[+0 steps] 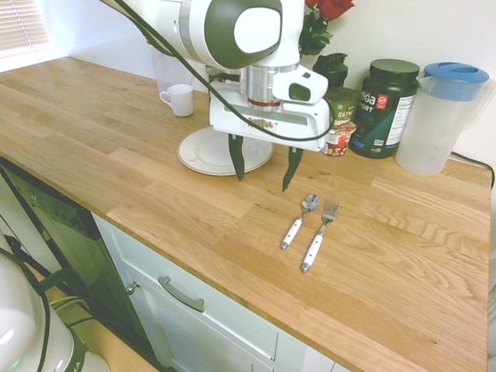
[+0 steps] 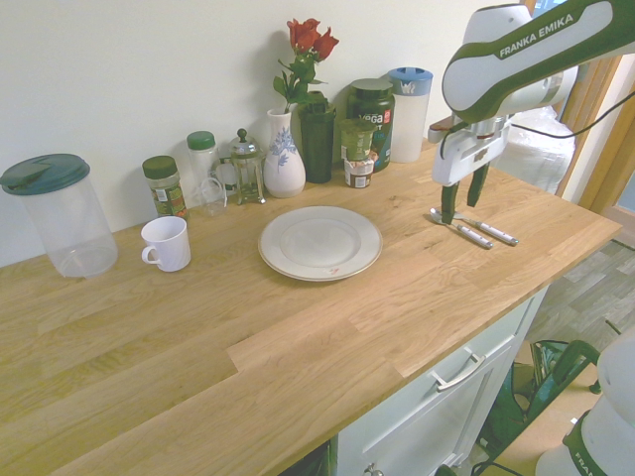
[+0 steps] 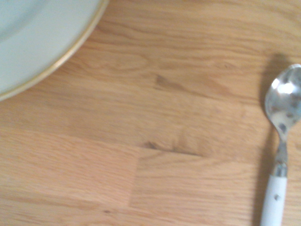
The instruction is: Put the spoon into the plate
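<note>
I should next grab the spoon by its white handle [image 1: 292,232] with my gripper. Then I can put the spoon into the plate [image 1: 203,157].
The spoon [image 1: 299,219] lies flat on the wooden counter, silver bowl toward the wall and white handle toward the front edge; it also shows in the second exterior view [image 2: 458,229] and close up in the wrist view [image 3: 281,141]. The white plate [image 1: 203,157] [image 2: 319,243] rests on the counter, its gold-edged rim [image 3: 56,59] in a corner of the wrist view. My gripper [image 1: 264,165] [image 2: 462,198] hangs open and empty above the counter, between plate and spoon, fingers pointing down.
A white-handled fork [image 1: 318,236] lies right beside the spoon. Along the wall stand a vase of roses [image 2: 285,149], jars, a dark tub [image 1: 384,107] and a blue-lidded pitcher [image 1: 441,116]. A white mug [image 2: 166,244] and a clear container [image 2: 58,215] sit further along.
</note>
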{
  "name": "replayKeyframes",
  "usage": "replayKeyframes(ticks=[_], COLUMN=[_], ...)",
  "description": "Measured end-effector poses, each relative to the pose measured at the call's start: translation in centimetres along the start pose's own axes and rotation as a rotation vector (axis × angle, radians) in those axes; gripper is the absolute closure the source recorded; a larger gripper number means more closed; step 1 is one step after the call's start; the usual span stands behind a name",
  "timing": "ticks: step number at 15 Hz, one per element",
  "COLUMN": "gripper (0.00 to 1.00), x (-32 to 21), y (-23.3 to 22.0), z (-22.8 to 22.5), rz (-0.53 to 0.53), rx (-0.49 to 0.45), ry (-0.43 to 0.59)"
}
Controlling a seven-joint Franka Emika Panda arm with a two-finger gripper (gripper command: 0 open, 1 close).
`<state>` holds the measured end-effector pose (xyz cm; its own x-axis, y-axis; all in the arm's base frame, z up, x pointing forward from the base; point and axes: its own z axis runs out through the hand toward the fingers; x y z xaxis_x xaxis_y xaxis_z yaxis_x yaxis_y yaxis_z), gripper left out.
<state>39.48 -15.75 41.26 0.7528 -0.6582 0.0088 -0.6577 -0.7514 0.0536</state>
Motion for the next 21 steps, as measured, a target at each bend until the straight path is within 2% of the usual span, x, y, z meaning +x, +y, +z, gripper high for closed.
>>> replayKeyframes(ticks=[5,6,11,21], gripper=[0.00,1.00,1.00,1.00], x=[1.5,1.9,2.8,3.7], y=[3.1,3.1,1.7,0.5], z=[3.4,4.2,7.2,8.2], rz=[0.068,0.072,0.068,0.063], rx=[-0.016,-0.018,-0.006,0.011], ry=[-0.033,-0.038,-0.041,-0.013])
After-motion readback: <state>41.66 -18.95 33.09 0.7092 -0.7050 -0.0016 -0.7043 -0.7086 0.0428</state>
